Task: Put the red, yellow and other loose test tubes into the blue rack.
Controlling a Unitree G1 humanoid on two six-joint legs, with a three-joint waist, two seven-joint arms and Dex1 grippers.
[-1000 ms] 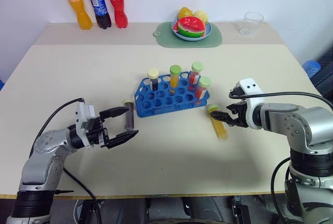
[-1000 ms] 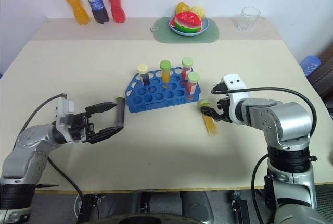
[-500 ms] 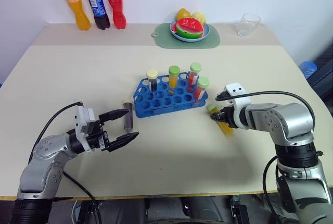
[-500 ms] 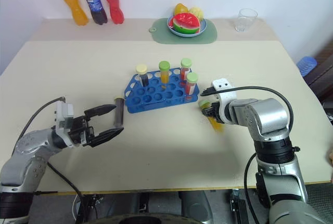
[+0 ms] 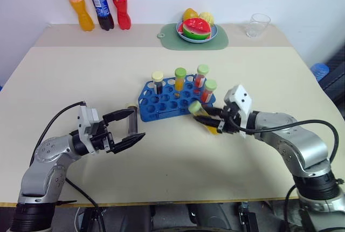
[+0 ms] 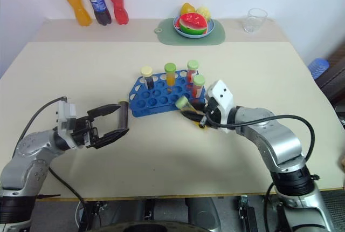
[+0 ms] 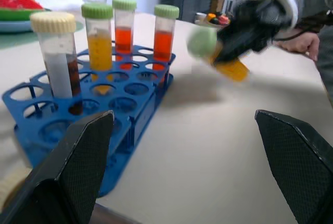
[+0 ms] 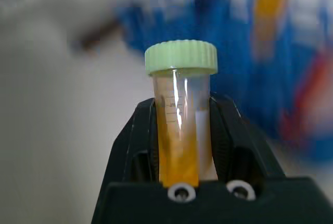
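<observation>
My right gripper needs to move the tube's base toward the holes. The yellow tube is hanging before the blue rack [image 5: 171, 102], so it would drop if I opened now.
The blue rack [image 5: 171, 102] stands mid-table with several capped tubes upright in it: one dark, one yellow, two red. My right gripper [image 5: 215, 125] is shut on a yellow test tube [image 5: 204, 116] with a green cap. It holds the tube tilted above the table, just in front of the rack's right end, cap toward the rack. In the right wrist view the yellow tube [image 8: 179, 125] sits between the two pads. A dark loose tube [image 5: 132, 120] lies on the table left of the rack. My left gripper [image 5: 137, 124] hovers open beside it.
Three soda bottles [image 5: 99, 2] stand at the back left. A plate of fruit [image 5: 197, 27] on a green mat and a clear glass [image 5: 259, 24] are at the back. A person's hand [image 7: 307, 41] shows beyond the table in the left wrist view.
My right gripper shut on the yellow tube, lifted it off the table and carried it left toward the rack's front. The left gripper stayed open in place.
</observation>
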